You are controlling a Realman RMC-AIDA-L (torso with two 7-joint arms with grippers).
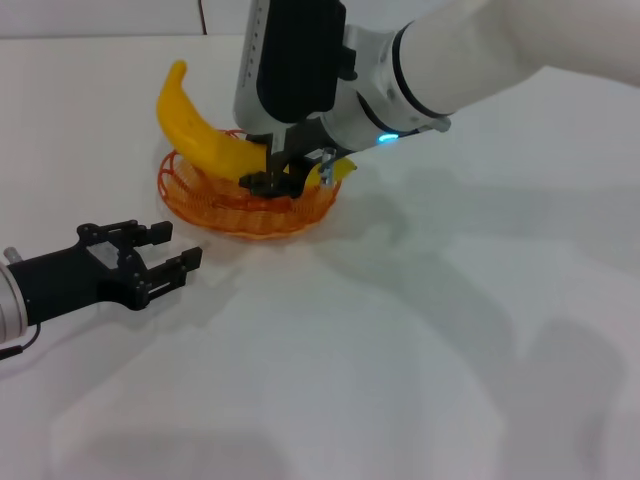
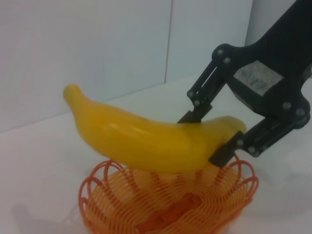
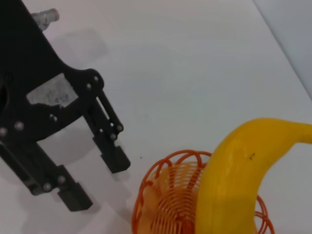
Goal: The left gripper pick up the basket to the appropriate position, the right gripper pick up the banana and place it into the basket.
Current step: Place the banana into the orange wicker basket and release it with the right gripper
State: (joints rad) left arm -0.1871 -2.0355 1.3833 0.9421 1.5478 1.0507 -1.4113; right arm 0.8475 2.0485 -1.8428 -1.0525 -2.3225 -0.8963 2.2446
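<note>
I should open my right gripper now. The banana's lower edge (image 1: 225,170) is over the inside of the basket (image 1: 250,215), so the banana would go into the basket.
The yellow banana (image 1: 200,135) hangs tilted over the orange wire basket (image 1: 250,215), which stands on the white table. My right gripper (image 1: 285,178) is shut on the banana near its lower end, just above the basket's rim. The left wrist view shows this grip: banana (image 2: 146,139), basket (image 2: 170,204), right gripper (image 2: 209,136) with one finger on each side. My left gripper (image 1: 178,247) is open and empty above the table, apart from the basket ahead of it to the right. It also shows open in the right wrist view (image 3: 97,183), beside the banana (image 3: 234,175) and basket (image 3: 165,195).
The white table (image 1: 400,350) stretches bare to the front and right of the basket. A pale wall (image 2: 97,48) stands behind the table. My right arm's white forearm (image 1: 470,60) reaches in from the upper right, above the basket.
</note>
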